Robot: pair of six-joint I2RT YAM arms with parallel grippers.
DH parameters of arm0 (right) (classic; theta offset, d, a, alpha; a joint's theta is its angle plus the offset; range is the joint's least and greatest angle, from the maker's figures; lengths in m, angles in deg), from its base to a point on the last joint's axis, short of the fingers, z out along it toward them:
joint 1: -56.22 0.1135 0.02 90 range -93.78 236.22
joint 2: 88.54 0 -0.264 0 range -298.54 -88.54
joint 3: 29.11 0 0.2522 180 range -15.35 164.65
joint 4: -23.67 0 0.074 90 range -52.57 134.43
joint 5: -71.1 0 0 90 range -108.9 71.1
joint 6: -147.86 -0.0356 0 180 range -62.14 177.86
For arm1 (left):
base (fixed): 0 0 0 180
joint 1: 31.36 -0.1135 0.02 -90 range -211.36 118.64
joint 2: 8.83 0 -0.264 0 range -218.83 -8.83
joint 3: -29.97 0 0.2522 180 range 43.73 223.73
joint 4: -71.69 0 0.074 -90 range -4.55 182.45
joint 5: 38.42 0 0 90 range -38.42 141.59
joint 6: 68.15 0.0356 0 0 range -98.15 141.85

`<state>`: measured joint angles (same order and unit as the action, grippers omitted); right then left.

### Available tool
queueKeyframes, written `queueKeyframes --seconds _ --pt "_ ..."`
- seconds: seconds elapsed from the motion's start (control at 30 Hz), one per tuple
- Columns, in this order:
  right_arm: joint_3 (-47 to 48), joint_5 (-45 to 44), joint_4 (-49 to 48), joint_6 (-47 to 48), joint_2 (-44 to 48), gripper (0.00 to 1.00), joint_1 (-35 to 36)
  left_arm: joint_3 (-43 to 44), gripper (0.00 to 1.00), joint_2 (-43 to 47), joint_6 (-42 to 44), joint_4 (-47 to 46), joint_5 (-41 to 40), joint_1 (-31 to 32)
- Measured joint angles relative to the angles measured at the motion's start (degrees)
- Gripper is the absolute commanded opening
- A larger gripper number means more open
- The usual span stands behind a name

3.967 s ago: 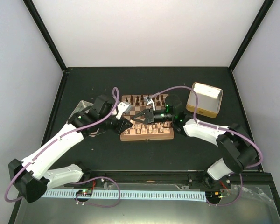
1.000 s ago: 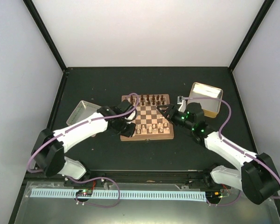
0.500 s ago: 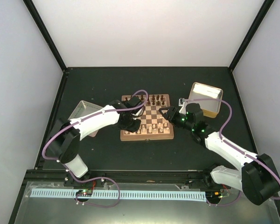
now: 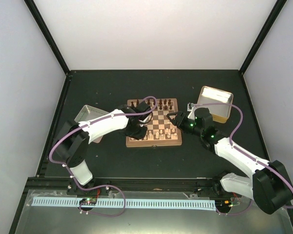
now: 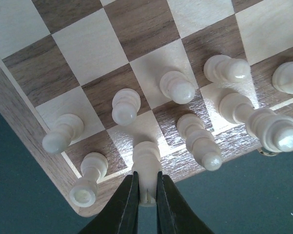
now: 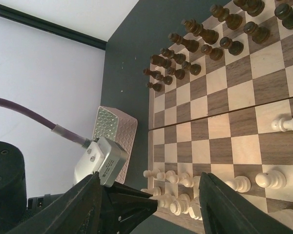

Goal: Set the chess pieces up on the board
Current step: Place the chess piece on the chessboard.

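Observation:
The pale piece is standing upright with its base on the light square, so I should open my left gripper now and let the piece go.
The board (image 4: 158, 118) lies mid-table, and its checks fill the left wrist view (image 5: 83, 44). My left gripper (image 5: 146, 174) is shut on a pale chess piece (image 5: 146, 158). That piece stands upright at a light square in the near row, second from the left corner. Other pale pieces (image 5: 177, 87) stand around it in the two near rows (image 4: 158, 132). My right gripper (image 4: 172, 118) hovers open at the board's right edge, its jaws wide apart in the right wrist view (image 6: 150, 176) with nothing held.
Dark pieces (image 4: 156, 103) fill the two far rows (image 6: 195, 48). A shallow tray (image 4: 84, 117) lies left of the board, partly under my left arm; a cream tray (image 4: 215, 103) lies at the right. Dark table surrounds the board.
My left arm has swung right, bringing its shut gripper from the board's left rim to over the near-left squares. My right gripper has drawn back from the board's middle to its right edge.

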<state>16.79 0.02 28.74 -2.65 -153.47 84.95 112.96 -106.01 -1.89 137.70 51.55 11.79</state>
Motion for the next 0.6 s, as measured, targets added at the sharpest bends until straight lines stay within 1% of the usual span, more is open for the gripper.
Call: queueKeyframes --seconds 0.17,0.27,0.33,0.6 --pt "0.0 0.0 0.2 0.0 0.0 0.56 -0.1 0.0 0.16 -1.3 0.6 -0.2 0.0 0.0" --pt "0.0 0.0 0.3 0.1 0.0 0.56 -0.2 0.0 0.24 -1.4 0.7 -0.2 0.0 0.0" --pt "0.0 0.0 0.4 0.1 0.0 0.56 -0.2 0.0 0.27 -1.5 0.9 -0.2 0.0 0.0" --pt "1.0 0.0 2.4 0.9 0.1 0.57 -0.2 0.0 0.31 -0.5 0.9 0.0 -0.2 0.0"
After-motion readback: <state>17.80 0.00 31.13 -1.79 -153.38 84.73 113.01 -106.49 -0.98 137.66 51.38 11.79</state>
